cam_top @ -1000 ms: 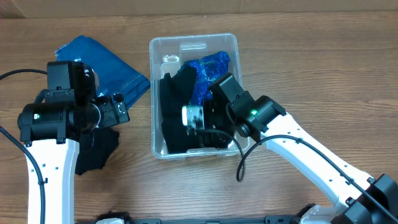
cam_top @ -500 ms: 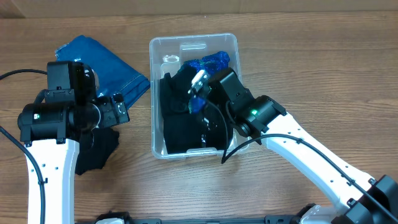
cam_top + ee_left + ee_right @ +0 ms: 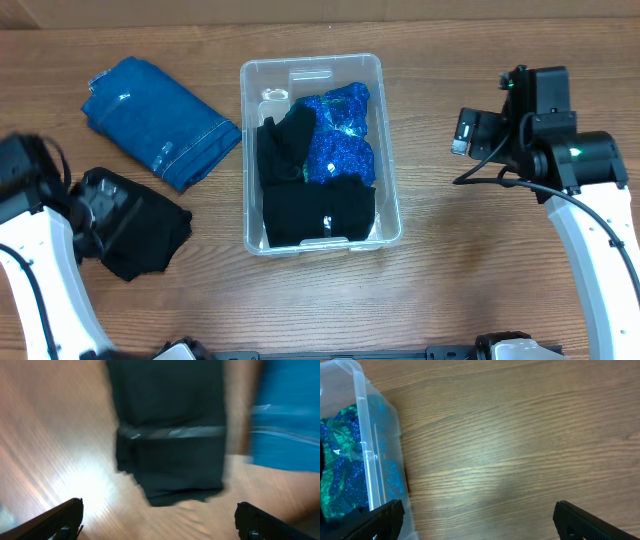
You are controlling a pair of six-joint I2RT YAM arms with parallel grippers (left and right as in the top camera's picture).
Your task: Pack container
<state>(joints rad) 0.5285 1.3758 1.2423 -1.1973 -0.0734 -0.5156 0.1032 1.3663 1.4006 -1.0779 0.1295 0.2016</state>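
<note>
My left gripper should go down and grab the folded black garment by its edge farthest from the container next, since it still lies on the table outside the container.
The clear container [image 3: 310, 61] stands mid-table. It holds a black garment [image 3: 318, 212] at the front, another black piece [image 3: 284, 142] at the left and a blue sparkly cloth [image 3: 340, 135] at the right. My right gripper [image 3: 463, 133] is open and empty over bare table, right of the container. The right wrist view shows the container's wall [image 3: 370, 450], the sparkly cloth [image 3: 340, 460] and the open fingers [image 3: 480, 522]. My left gripper [image 3: 98, 208] is open and empty [image 3: 160, 520] at the left edge of a black garment [image 3: 140, 232] lying on the table [image 3: 170, 435].
Folded blue denim [image 3: 160, 120] lies on the table left of the container, behind the loose black garment; it also shows at the right of the left wrist view [image 3: 290, 425]. Bare wooden table lies right of the container.
My right gripper has left the container and swung far right, empty. The black garment stays in the container's front. My left arm has pulled back to the left, uncovering the loose black garment.
</note>
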